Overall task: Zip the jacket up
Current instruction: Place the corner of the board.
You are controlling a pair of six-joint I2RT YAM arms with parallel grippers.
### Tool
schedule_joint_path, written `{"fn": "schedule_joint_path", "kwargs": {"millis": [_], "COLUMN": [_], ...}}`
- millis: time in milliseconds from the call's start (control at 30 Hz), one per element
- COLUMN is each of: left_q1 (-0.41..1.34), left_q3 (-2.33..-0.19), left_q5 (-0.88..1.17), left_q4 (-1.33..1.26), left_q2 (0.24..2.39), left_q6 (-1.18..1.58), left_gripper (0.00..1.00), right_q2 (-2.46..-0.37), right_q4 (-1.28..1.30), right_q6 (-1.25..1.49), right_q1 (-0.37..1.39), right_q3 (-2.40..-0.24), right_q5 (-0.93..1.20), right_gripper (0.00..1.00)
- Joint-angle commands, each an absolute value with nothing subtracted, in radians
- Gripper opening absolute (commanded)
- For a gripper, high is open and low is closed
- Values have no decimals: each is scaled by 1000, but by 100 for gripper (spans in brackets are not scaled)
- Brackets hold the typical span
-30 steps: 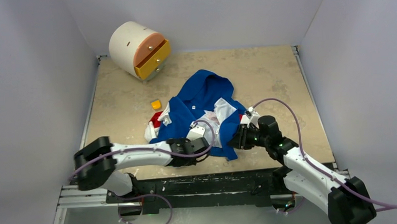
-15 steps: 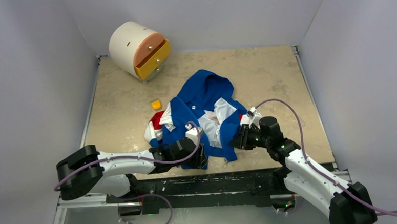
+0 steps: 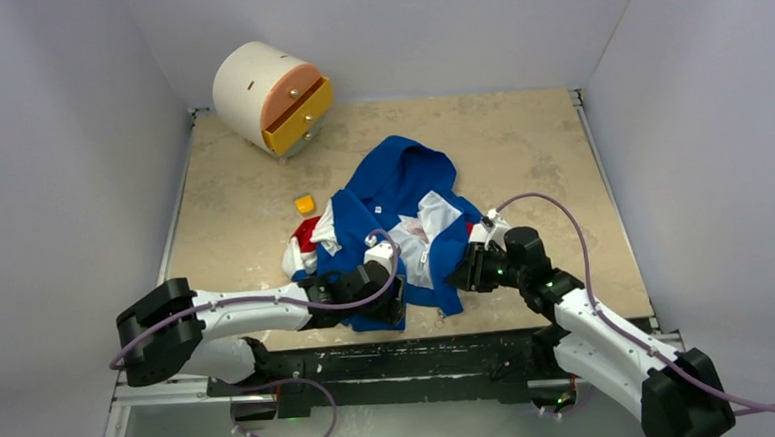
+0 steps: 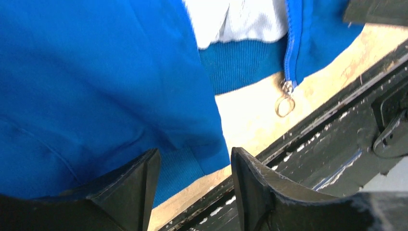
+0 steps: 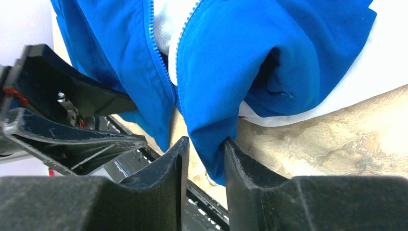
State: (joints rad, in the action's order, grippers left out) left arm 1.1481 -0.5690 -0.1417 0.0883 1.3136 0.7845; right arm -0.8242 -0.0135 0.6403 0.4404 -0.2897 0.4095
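Observation:
My left gripper should grab the jacket's front corner (image 4: 210,156) by the ribbed hem (image 4: 180,171) next. This will bring the jacket's edge to the zipper pull.
The royal-blue jacket (image 3: 403,203) lies crumpled and unzipped on the table, its white lining showing. My left gripper (image 3: 386,301) (image 4: 195,168) hovers open over the jacket's ribbed hem (image 4: 180,171) at the near table edge and holds nothing. The zipper pull (image 4: 285,102), with its metal ring, lies on the table at the end of the blue zip tape, off to the right of that gripper. My right gripper (image 3: 463,273) (image 5: 206,159) straddles a fold of the jacket's front edge (image 5: 211,144). That fold touches one finger (image 5: 238,166), and a gap shows at the other.
A small yellow block (image 3: 305,203) lies left of the jacket. A white cylindrical drawer unit (image 3: 269,93) with a yellow drawer stands at the back left. The black rail (image 4: 337,125) runs along the near table edge, just under both grippers.
My left gripper let go of the jacket, opened wide and drew back towards the near edge. The right gripper's jaws loosened slightly on the fold and stayed in place.

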Motion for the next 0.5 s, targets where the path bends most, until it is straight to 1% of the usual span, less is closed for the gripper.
{"fn": "schedule_joint_path", "kwargs": {"millis": [0, 200, 467], "left_q1": [1190, 1287, 1360], "left_q3": [-741, -959, -1169], "left_q5": [-253, -400, -525], "left_q4": [248, 520, 810], "left_q2": [1362, 1513, 1750], "left_q6": [801, 932, 1063], "left_gripper": [59, 59, 58], "right_q2": [-825, -775, -735], "right_q4": [-56, -16, 24], "right_q6": [645, 652, 653], "right_q1": [443, 443, 444], "right_q3": [-279, -260, -259], "right_q5": [417, 423, 409], "right_gripper": [36, 39, 39]}}
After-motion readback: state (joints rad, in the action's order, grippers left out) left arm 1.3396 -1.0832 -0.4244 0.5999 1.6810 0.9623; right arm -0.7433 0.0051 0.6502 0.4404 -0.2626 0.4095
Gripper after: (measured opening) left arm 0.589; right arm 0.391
